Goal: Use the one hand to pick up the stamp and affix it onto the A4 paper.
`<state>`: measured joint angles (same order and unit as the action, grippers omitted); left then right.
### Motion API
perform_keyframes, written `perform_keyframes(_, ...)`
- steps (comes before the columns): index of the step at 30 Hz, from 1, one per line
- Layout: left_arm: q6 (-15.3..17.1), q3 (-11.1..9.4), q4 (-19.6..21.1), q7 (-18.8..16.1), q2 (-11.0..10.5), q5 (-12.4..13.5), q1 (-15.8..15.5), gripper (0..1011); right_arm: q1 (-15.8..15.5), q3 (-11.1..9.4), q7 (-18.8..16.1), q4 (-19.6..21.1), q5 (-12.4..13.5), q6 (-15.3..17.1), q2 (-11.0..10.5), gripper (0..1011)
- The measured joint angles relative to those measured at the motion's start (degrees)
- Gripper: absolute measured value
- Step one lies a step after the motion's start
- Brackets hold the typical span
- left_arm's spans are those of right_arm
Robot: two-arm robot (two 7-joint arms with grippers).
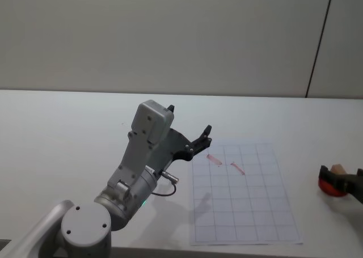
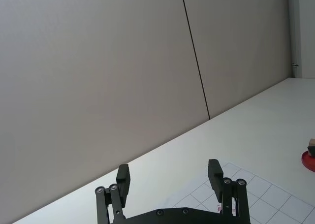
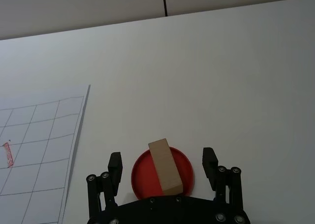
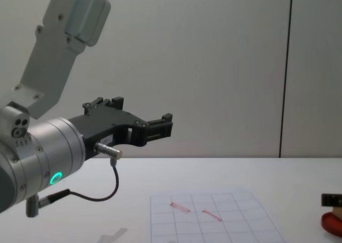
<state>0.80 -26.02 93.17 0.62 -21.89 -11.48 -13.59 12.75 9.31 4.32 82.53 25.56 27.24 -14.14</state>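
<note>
The stamp is standing on the red ink pad (image 4: 332, 225), so my right gripper will next take hold of it by its long wooden sides, above the ink.
The stamp (image 3: 164, 167), a light tan wooden block, stands on a flat red round ink pad (image 3: 141, 177) to the right of the A4 paper (image 1: 244, 195). My right gripper (image 3: 162, 160) is open, with one finger on each side of the stamp and a gap to each. In the head view the right gripper (image 1: 340, 181) sits at the right edge over the stamp (image 1: 338, 169). The gridded paper carries two slanted red marks (image 1: 214, 160). My left gripper (image 1: 201, 139) hangs open and empty in the air above the paper's far left corner.
The white table (image 1: 68, 127) runs back to a grey wall with a dark vertical seam. The left arm's large silver forearm (image 4: 43, 152), with a green-lit ring and a looping cable, stands raised at the near left.
</note>
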Motion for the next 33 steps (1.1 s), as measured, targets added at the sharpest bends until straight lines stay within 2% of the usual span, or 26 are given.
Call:
perform_keyframes(13, 0.00, 0.00, 0.00, 0.00, 0.00, 0.00, 0.00, 1002, 0.97, 0.30, -0.56, -2.26, -0.83, 0.11, 0.68, 997)
perform_keyframes(19, 0.00, 0.00, 0.00, 0.00, 0.00, 0.00, 0.00, 1002, 1.14, 0.37, -0.72, -2.77, -1.03, 0.11, 0.82, 879)
perform_keyframes(21, 0.00, 0.00, 0.00, 0.00, 0.00, 0.00, 0.00, 1002, 1.16, 0.37, -0.74, -2.81, -1.05, 0.11, 0.84, 810)
perform_keyframes(22, 0.00, 0.00, 0.00, 0.00, 0.00, 0.00, 0.00, 1002, 1.16, 0.37, -0.74, -2.81, -1.05, 0.11, 0.84, 810)
perform_keyframes(25, 0.00, 0.00, 0.00, 0.00, 0.00, 0.00, 0.00, 1002, 1.28, 0.40, -0.82, -3.05, -1.16, 0.11, 0.91, 681)
perform_keyframes(27, 0.00, 0.00, 0.00, 0.00, 0.00, 0.00, 0.00, 1002, 1.30, 0.41, -0.84, -3.11, -1.19, 0.10, 0.93, 644)
perform_keyframes(30, 0.00, 0.00, 0.00, 0.00, 0.00, 0.00, 0.00, 1002, 1.34, 0.44, -0.88, -3.22, -1.23, 0.08, 0.95, 519)
perform_keyframes(31, 0.00, 0.00, 0.00, 0.00, 0.00, 0.00, 0.00, 1002, 1.34, 0.44, -0.88, -3.24, -1.23, 0.08, 0.95, 519)
perform_keyframes(33, 0.00, 0.00, 0.00, 0.00, 0.00, 0.00, 0.00, 1002, 1.35, 0.45, -0.90, -3.27, -1.24, 0.08, 0.96, 444)
